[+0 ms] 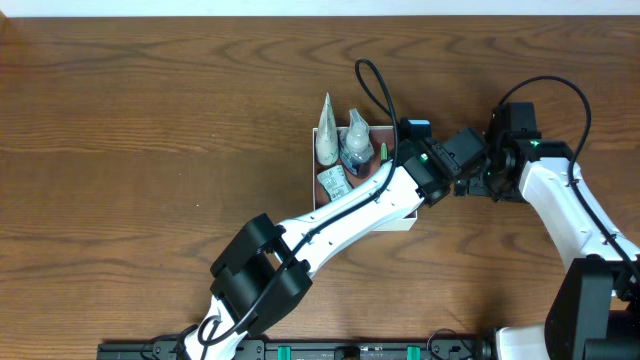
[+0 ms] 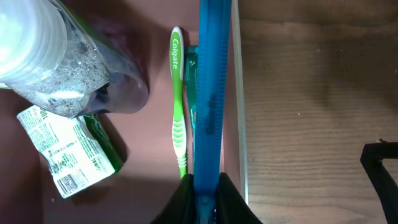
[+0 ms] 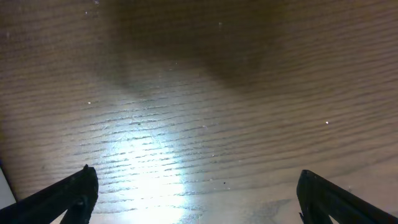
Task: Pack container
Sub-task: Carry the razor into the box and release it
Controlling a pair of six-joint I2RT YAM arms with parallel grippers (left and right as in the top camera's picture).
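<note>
The blue razor overhangs the green toothpaste tube (image 2: 191, 74) inside the container's white side and would land inside, so it is time for my left gripper to open now.
The container (image 1: 312, 172) is a shallow white-walled box with a reddish-brown floor (image 2: 143, 168), at the table's middle. My left gripper (image 2: 205, 200) reaches into its right side, jaws shut on a blue razor (image 2: 210, 93) that lies along the container's white right wall (image 2: 236, 93). A green toothbrush (image 2: 178, 106) lies on the floor just left of the blue razor. My right gripper (image 3: 196, 193) hovers over bare wood to the right of the box, open, with nothing between its fingers.
Inside the box are also a clear bottle of grey grains (image 2: 50, 62), a white-and-green packet (image 2: 68, 155) and a white cone-shaped tube (image 1: 326, 135). My left arm (image 1: 340, 215) crosses over the box's front right part. Brown wooden table (image 1: 150, 150) lies all around.
</note>
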